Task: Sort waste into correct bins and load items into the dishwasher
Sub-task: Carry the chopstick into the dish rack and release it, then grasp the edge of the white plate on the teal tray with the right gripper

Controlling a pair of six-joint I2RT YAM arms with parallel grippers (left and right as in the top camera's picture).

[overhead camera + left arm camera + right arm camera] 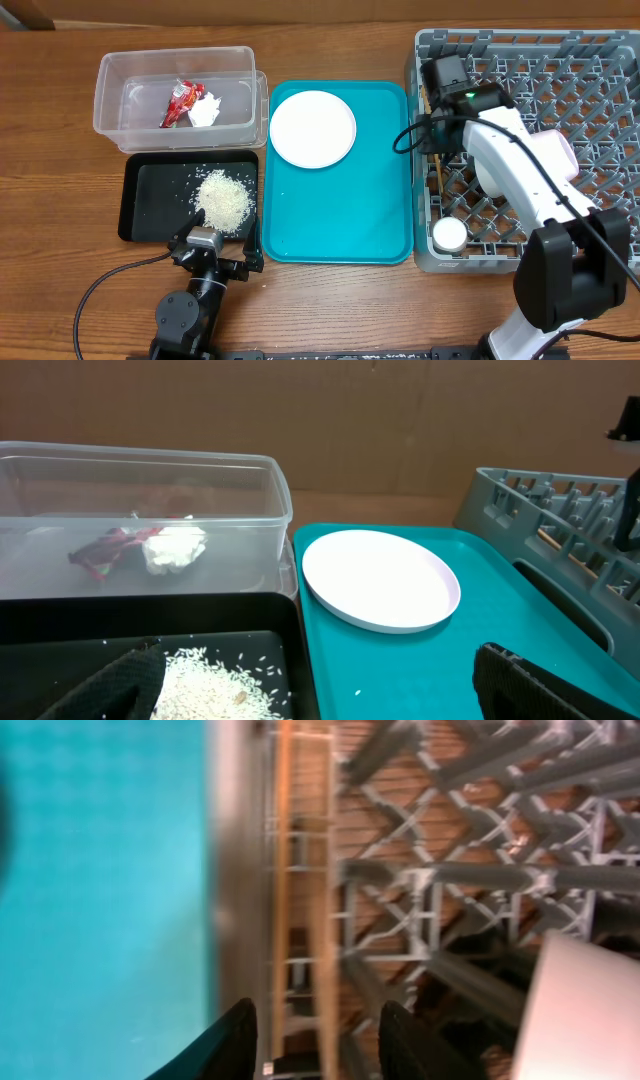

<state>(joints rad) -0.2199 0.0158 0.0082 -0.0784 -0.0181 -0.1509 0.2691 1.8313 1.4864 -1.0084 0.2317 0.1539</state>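
Note:
The white plate should go upright into the dish rack [560,60], so my right gripper will next grab the plate by its rim [350,134] and leave the opposite edge free for loading.
The clear tub [110,100] at the back left holds a red wrapper [182,102] and a white tissue [206,110]. Rice [224,200] lies heaped in the black tray [150,190] in front of it. A white plate [312,128] rests on the teal tray [340,220]. My left gripper [218,252] stands open over the near edge of the black tray, holding nothing. My right gripper [432,95] hovers over the left side of the grey dish rack [560,60]. It [320,1040] is open above the wooden chopsticks [283,870], which lie in the rack.
A small white cup [449,234] sits in the rack's near left corner. A pale, pinkish bowl [590,1010] stands in the rack to the right of my right fingers. The right arm crosses the rack's middle. Bare wooden table [50,260] surrounds the trays.

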